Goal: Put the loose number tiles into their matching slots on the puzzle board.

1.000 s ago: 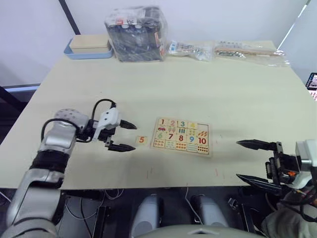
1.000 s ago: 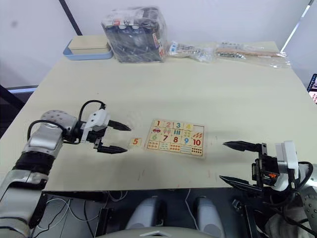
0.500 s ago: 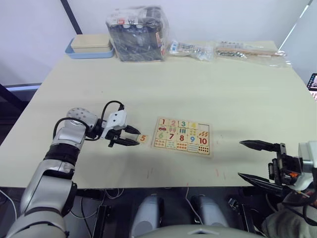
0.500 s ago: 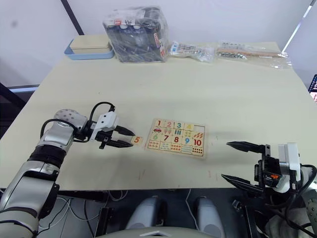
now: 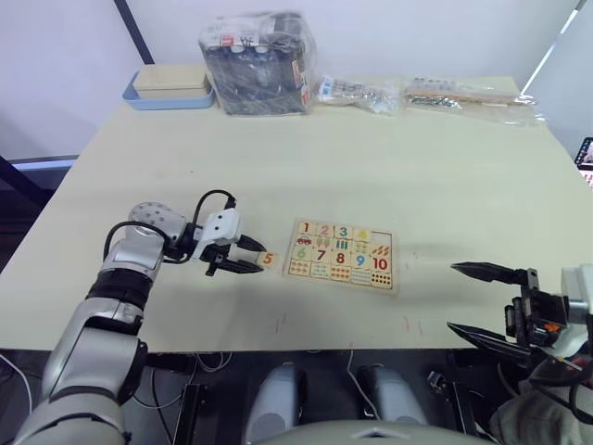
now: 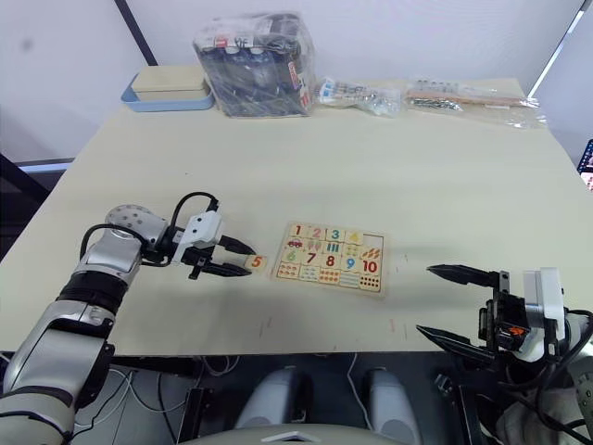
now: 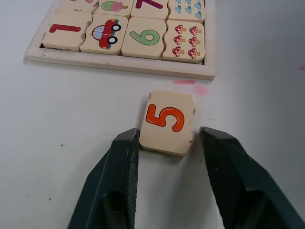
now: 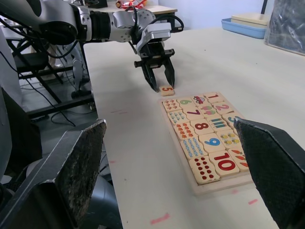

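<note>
The printed side of the orange 5 tile needs to stay free to fit the board's bare slot (image 5: 382, 235), so my left gripper should grab the tile by its wavy and straight edges next.
One loose number tile, an orange 5 (image 7: 167, 121), lies flat on the table just left of the puzzle board (image 5: 393, 265). My left gripper (image 5: 254, 257) reaches in from the left. Its fingers (image 7: 125, 157) flank the tile's near edge: one sits against a corner and the other stands off by a small gap, so it is open. The board's top row shows 1, 2, 3 and a yellow 4, then a bare slot (image 5: 382, 237) at its right end. My right gripper (image 5: 454, 297) hangs wide open over the table's front right part, holding nothing.
At the back of the table are a blue-rimmed box (image 5: 169, 86), a plastic-wrapped bundle (image 5: 255, 63) and two clear bags (image 5: 357, 93) (image 5: 463, 95). Small red marks (image 5: 408, 324) dot the table near the front edge.
My left gripper has moved right up to the 5 tile and its fingers have narrowed around it. The tile, the board and the right gripper have stayed put.
</note>
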